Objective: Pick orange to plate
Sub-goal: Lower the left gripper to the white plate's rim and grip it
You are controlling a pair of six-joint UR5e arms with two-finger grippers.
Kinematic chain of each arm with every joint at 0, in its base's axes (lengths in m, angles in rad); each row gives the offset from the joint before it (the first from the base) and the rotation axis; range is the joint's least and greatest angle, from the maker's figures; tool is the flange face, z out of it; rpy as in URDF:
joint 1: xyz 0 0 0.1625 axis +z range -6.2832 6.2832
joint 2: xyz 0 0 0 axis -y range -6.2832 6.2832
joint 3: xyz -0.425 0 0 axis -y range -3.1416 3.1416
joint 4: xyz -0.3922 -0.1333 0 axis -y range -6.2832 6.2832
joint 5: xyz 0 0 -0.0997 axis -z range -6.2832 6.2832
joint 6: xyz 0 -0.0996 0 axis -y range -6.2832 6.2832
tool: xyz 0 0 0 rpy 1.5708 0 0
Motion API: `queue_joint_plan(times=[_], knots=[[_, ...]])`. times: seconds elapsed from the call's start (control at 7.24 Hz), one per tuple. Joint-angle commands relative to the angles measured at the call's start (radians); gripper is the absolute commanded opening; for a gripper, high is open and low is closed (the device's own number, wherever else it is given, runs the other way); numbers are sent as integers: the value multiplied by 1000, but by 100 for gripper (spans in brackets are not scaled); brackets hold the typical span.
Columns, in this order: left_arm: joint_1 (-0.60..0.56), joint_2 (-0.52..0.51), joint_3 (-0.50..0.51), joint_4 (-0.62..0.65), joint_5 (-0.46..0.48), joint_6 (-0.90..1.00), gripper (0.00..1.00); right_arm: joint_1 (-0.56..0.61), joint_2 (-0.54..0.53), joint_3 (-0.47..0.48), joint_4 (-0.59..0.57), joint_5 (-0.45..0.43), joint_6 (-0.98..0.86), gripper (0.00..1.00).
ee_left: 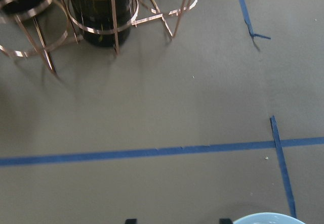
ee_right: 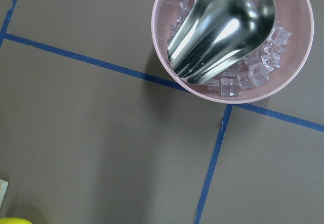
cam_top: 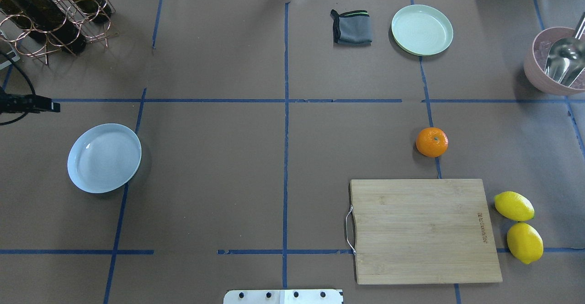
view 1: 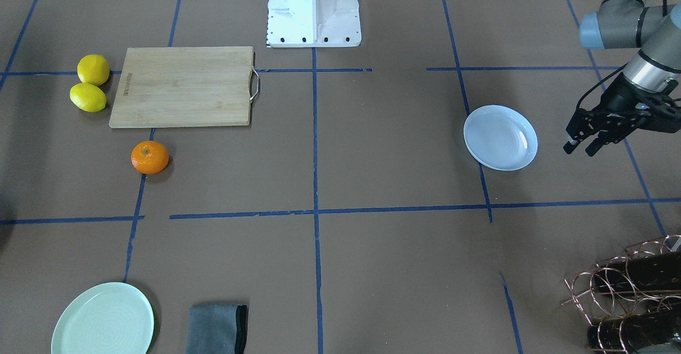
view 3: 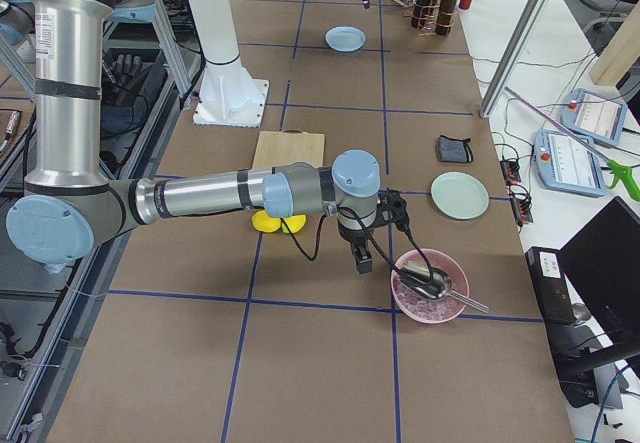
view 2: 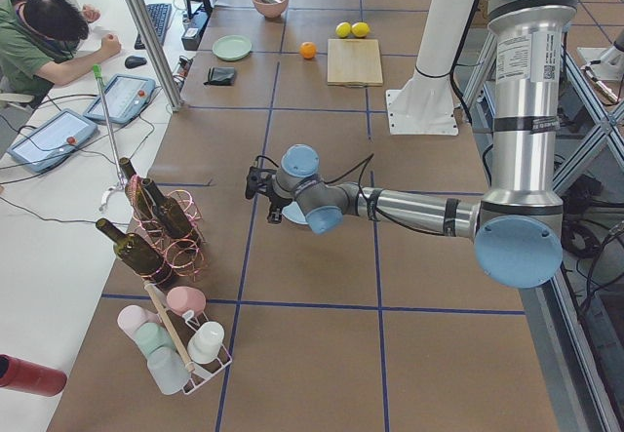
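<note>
The pale blue plate needs to come within reach for the orange [view 1: 150, 157], so my left gripper will grab the plate by its rim [view 1: 532, 138] next.
The orange [view 1: 150, 157] [cam_top: 432, 142] rests on the brown table just beyond the far corner of the cutting board, on my right side. The pale blue plate [view 1: 500, 137] [cam_top: 104, 157] lies empty on my left side, far from the fruit. My left gripper [view 1: 580, 150] hovers open and empty just outside the plate's outer edge; the plate's rim [ee_left: 268, 218] peeks in at the bottom of the left wrist view. My right gripper [view 3: 360, 258] hangs near the pink bowl, well away from the orange, and I cannot tell whether it is open or shut.
A wooden cutting board [cam_top: 425, 231] lies near the base with two lemons [cam_top: 518, 226] beside it. A mint-green plate [cam_top: 422, 29] and a folded grey cloth [cam_top: 352, 27] sit at the far side. A pink bowl [ee_right: 167, 1] holds ice and a metal scoop. A copper bottle rack [cam_top: 50, 11] stands far left.
</note>
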Motion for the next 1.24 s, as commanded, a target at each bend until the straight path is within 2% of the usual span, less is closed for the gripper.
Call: queue_joint_plan(times=[0.0, 0.14, 0.28, 0.69, 1.11], knots=[[94, 12, 85, -133, 67, -113, 62, 0, 1, -1, 0, 0, 0, 100], [105, 25, 124, -191, 69, -115, 62, 0, 1, -1, 0, 0, 0, 100], [123, 25, 129, -198, 72, -116, 62, 0, 1, -3, 0, 0, 0, 100], [173, 25, 129, -247, 87, -167, 54, 0, 0, -3, 0, 0, 0, 100], [206, 26, 129, -258, 118, -204, 34, 0, -2, -6, 0, 0, 0, 100]])
